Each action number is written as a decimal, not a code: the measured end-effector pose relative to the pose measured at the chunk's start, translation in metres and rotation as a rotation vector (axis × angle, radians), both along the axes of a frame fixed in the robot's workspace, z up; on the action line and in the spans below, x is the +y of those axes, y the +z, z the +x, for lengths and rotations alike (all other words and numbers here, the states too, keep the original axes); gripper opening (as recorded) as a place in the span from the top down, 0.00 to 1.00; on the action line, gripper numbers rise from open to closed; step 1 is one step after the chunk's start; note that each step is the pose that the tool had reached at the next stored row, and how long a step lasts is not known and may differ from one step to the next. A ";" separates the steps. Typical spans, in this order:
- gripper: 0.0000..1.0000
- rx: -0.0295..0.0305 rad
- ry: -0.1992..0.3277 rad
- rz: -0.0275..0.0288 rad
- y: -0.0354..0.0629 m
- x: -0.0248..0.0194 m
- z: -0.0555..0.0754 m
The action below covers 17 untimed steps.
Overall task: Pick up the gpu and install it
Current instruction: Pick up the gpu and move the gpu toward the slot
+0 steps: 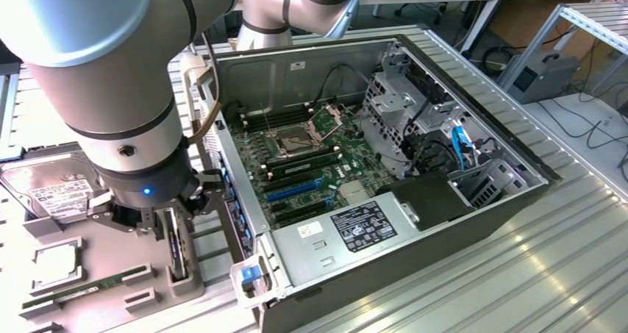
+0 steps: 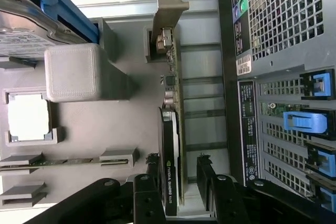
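My gripper should next grab the GPU's black covered end to install the GPU; two flat sides face apart there, and components stick out near the bracket.
The gpu stands on its edge in a slot of the grey parts tray, at the exterior view's left, beside the open computer case. My gripper hangs right over it. In the wrist view the gpu is a thin dark card with a black face and a silvery end bracket at its far end. My gripper straddles its near end, open. One of the fingers sits close to the black face, and the other stands a small gap off the board side.
On the tray lie a hard drive, a CPU and a green RAM stick. The case lies on its side with the motherboard and its blue card slots exposed. Its rear wall is near the gpu.
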<state>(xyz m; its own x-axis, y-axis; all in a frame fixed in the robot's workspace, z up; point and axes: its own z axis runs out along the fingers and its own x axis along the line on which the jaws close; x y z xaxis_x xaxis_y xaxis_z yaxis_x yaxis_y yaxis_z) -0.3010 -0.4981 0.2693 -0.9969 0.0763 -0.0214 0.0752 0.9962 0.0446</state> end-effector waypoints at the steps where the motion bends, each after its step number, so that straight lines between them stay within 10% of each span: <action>1: 0.58 0.0006 0.000 0.0002 -0.0017 0.0020 0.000; 17: 0.58 0.0038 0.000 0.0001 -0.0271 0.0115 -0.003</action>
<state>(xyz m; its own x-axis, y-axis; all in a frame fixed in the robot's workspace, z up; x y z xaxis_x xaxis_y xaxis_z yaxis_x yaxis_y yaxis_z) -0.3039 -0.4866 0.2422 -0.9969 0.0763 -0.0176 0.0754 0.9962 0.0444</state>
